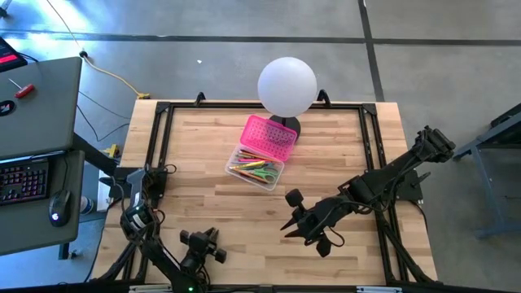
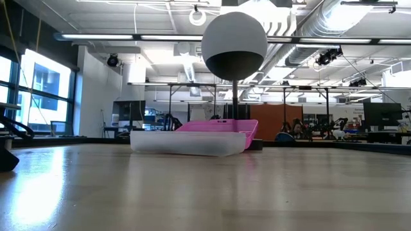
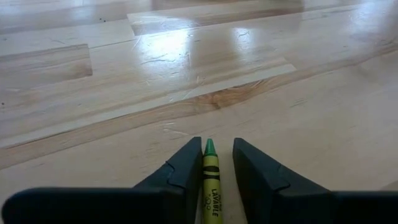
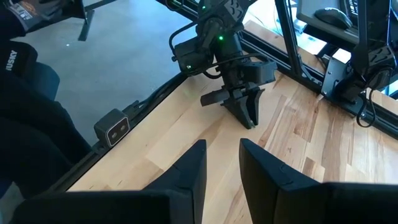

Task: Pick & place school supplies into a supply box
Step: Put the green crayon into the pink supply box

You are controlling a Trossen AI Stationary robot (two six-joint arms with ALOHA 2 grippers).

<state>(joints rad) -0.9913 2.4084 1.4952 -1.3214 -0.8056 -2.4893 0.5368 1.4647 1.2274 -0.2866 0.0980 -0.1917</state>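
My left gripper grabs the green crayon by its pointed end (image 3: pixel 211 160) next, to place the crayon in the box.
The supply box's clear base (image 1: pixel 257 169) stands open at the table's middle with several coloured pencils and pens inside. Its pink dotted lid (image 1: pixel 270 137) lies folded back toward the far edge. The box also shows in the low view (image 2: pixel 189 142). My left gripper (image 1: pixel 203 244) is low over the table near the front edge, fingers open. A green crayon (image 3: pixel 211 180) lies between them, along them, its tip toward the fingertips. My right gripper (image 1: pixel 297 220) is open and empty above the table, right of centre. My left gripper has the green crayon between its two fingers, close against the inner side of one finger (image 3: pixel 186 168), with a gap to the other. I cannot tell whether it touches the crayon.
A white globe lamp (image 1: pixel 286 85) stands just behind the box at the far edge. It also shows in the low view (image 2: pixel 234 42). A black frame rail (image 1: pixel 163 155) runs around the table. Bare wood lies between the box and both grippers. A desk with a keyboard (image 1: pixel 24 179) stands to the left.
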